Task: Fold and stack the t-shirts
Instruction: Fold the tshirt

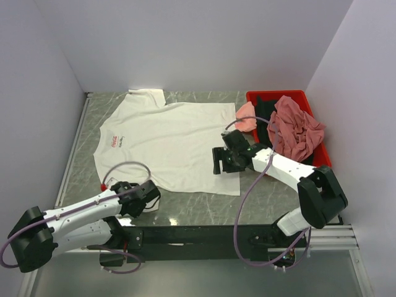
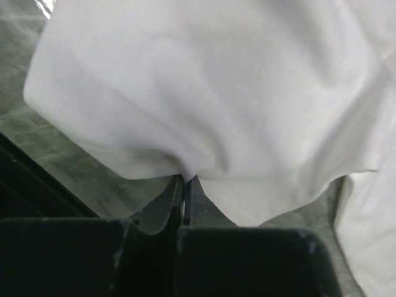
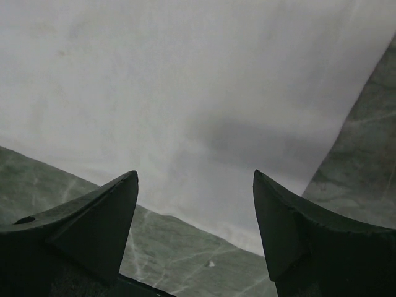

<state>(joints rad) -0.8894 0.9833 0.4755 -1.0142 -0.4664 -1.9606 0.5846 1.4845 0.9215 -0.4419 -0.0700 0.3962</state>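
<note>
I will next pinch the white t-shirt's near corner on the bin side with my right gripper, to fold the t-shirt's near edge inward.
A large white t-shirt (image 1: 176,139) lies spread flat on the marble table, its small red graphic (image 1: 116,140) near the left side. My left gripper (image 1: 150,197) sits at the shirt's near left hem. In the left wrist view its jaws are shut, pinching a fold of the white cloth (image 2: 198,93) at the tips (image 2: 187,179). My right gripper (image 1: 218,159) hovers over the shirt's right edge. It stands open (image 3: 195,176) above the white cloth (image 3: 185,93), with nothing between its fingers.
A red bin (image 1: 304,96) at the back right holds a crumpled dusty rose tee (image 1: 298,127), a light pink one (image 1: 247,116) and a black one (image 1: 265,131). Grey walls close in the table on three sides. A black rail (image 1: 204,235) runs along the near edge.
</note>
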